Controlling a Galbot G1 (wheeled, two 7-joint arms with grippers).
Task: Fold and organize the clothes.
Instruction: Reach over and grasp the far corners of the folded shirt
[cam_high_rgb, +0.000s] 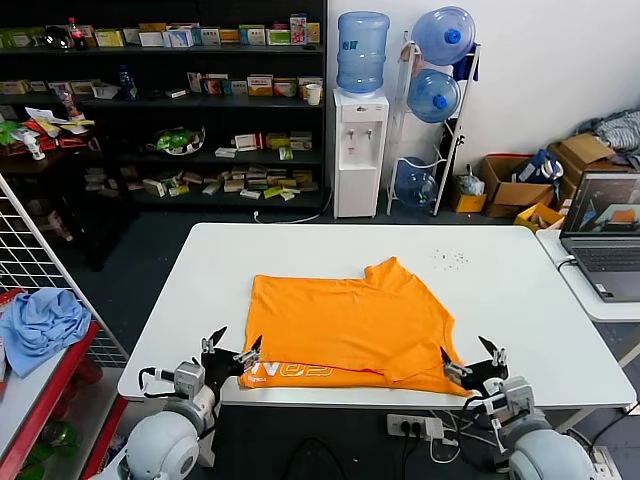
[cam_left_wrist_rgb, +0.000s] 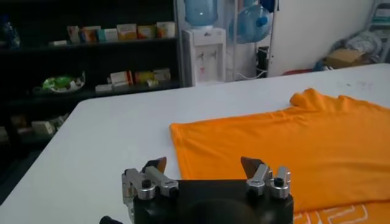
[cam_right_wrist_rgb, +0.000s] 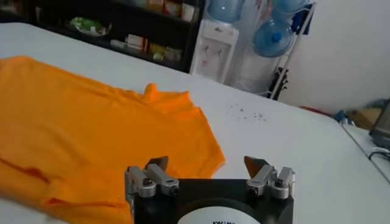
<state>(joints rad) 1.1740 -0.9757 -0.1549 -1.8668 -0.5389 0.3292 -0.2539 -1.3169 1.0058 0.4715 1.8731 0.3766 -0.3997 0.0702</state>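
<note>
I need to fold the orange T-shirt over toward its white lettering (cam_high_rgb: 285, 371), so next my left gripper needs to grab the shirt by the square corner (cam_high_rgb: 258, 282) opposite that strip.
The clothes are one bright orange T-shirt (cam_high_rgb: 350, 315), lying folded over on the white table (cam_high_rgb: 520, 300). White lettering (cam_high_rgb: 285, 371) shows on the strip along its near edge. My left gripper (cam_high_rgb: 233, 346) hovers open at the shirt's near left corner, with nothing between its fingers. In the left wrist view the gripper (cam_left_wrist_rgb: 205, 164) stands wide apart just short of the shirt (cam_left_wrist_rgb: 292, 137). My right gripper (cam_high_rgb: 468, 353) is open and empty at the near right corner. The right wrist view shows the gripper (cam_right_wrist_rgb: 207, 163) spread beside the shirt (cam_right_wrist_rgb: 91, 122).
A light blue cloth (cam_high_rgb: 40, 325) lies on the red rack at the left. A laptop (cam_high_rgb: 605, 225) sits on a side table at the right. A power strip (cam_high_rgb: 415, 427) hangs below the table's near edge. Shelves and a water dispenser (cam_high_rgb: 360, 150) stand behind.
</note>
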